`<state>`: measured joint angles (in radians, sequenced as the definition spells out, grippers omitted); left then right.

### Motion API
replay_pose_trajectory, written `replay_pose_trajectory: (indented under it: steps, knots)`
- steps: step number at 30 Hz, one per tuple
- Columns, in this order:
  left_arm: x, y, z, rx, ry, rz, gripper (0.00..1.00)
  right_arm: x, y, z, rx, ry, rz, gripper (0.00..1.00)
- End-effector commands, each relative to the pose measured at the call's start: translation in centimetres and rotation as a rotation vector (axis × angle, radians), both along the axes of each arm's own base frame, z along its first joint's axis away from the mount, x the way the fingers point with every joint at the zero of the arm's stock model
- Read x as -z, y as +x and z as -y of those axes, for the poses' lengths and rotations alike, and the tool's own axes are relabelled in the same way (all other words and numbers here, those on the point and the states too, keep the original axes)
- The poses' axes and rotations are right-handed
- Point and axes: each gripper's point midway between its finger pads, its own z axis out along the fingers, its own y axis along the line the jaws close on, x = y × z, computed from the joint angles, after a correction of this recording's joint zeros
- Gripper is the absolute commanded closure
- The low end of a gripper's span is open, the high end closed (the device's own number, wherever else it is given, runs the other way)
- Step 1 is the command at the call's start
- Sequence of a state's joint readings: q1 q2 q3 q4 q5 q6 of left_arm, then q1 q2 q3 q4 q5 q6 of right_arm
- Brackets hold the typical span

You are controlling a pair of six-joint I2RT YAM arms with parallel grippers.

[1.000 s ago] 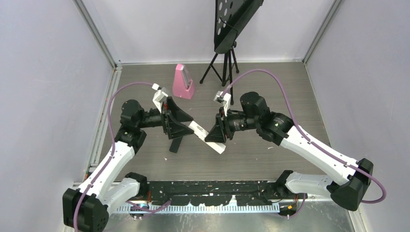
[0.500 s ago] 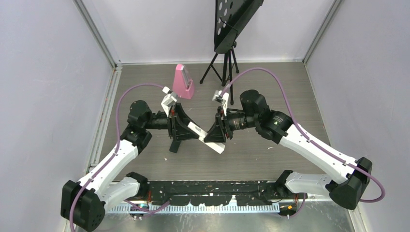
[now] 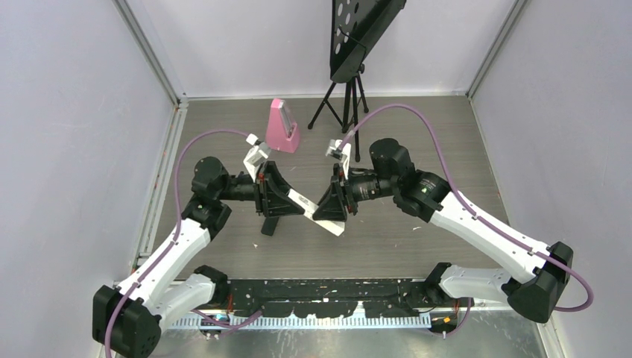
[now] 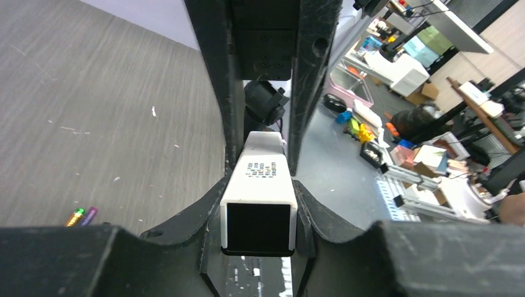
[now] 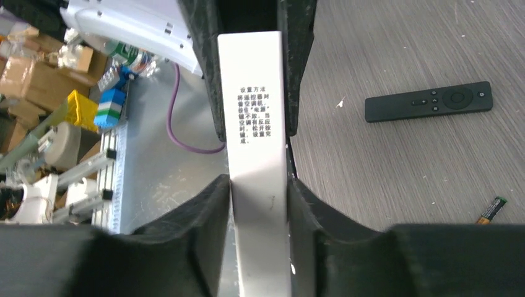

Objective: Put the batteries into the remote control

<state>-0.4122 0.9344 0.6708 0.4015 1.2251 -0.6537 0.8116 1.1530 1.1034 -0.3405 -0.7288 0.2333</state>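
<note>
The bar would go up with my left gripper if I lifted it now, because the gripper's fingers are shut on the white remote's dark end.
A white bar-shaped remote (image 3: pixel 311 207) hangs above the table between both arms. My left gripper (image 3: pixel 285 197) is shut on its left end (image 4: pixel 259 185), and the bar's dark end face points at the camera. My right gripper (image 3: pixel 329 206) is shut on its other end (image 5: pixel 257 154), whose printed side faces up. The black remote control (image 5: pixel 428 101) lies flat on the table, buttons up; in the top view it lies (image 3: pixel 272 223) under the left gripper. Two batteries (image 4: pixel 82 216), one yellow-green and one purple, lie on the table together. A dark battery (image 5: pixel 492 210) lies apart from them.
A pink metronome (image 3: pixel 282 127) stands at the back of the table. A black music stand (image 3: pixel 346 89) on a tripod stands behind the right gripper. Walls close in the table on the left, right and back.
My left gripper moved right toward the right gripper and closed its jaws on the white remote's end. The right gripper kept its hold and barely moved.
</note>
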Motion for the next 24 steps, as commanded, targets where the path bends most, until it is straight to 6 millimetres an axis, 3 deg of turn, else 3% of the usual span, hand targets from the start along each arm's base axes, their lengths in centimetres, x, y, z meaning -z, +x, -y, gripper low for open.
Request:
replay_pose_trajectory:
  steps: [1,3,5,8,13,17,21,24]
  knots:
    - [-3.3,0.4,0.1,0.003,-0.062,0.204,1.0,-2.2,1.8,-0.5,0.113,0.073,0.032,0.39]
    - [-3.7,0.6,0.2,0.015,-0.06,0.256,1.0,-2.3,3.1,-0.1,0.215,0.084,0.021,0.21]
    - [-3.9,1.4,0.0,0.011,-0.045,0.308,1.0,-4.0,4.6,0.5,0.338,0.184,-0.019,0.13]
    - [-4.9,3.1,-0.7,-0.008,-0.022,0.4,1.0,-6.6,5.5,1.0,0.472,0.39,-0.236,0.08]
    - [-6.9,5.7,-1.4,-0.02,-0.031,0.462,1.0,-7.1,8.4,3.8,0.723,0.616,-0.502,0.02]
    - [-8.4,6.7,-1.5,-0.016,-0.051,0.487,1.0,-9.0,8.2,4.1,0.618,0.857,-0.684,0.0]
    - [-9.6,7.0,-1.5,-0.005,-0.078,0.496,1.0,-10.2,8.1,3.0,0.517,0.895,-0.734,0.01]
    - [-10.0,6.6,-1.5,0.008,-0.089,0.494,1.0,-10.8,8.2,2.7,0.473,0.909,-0.744,0.09]
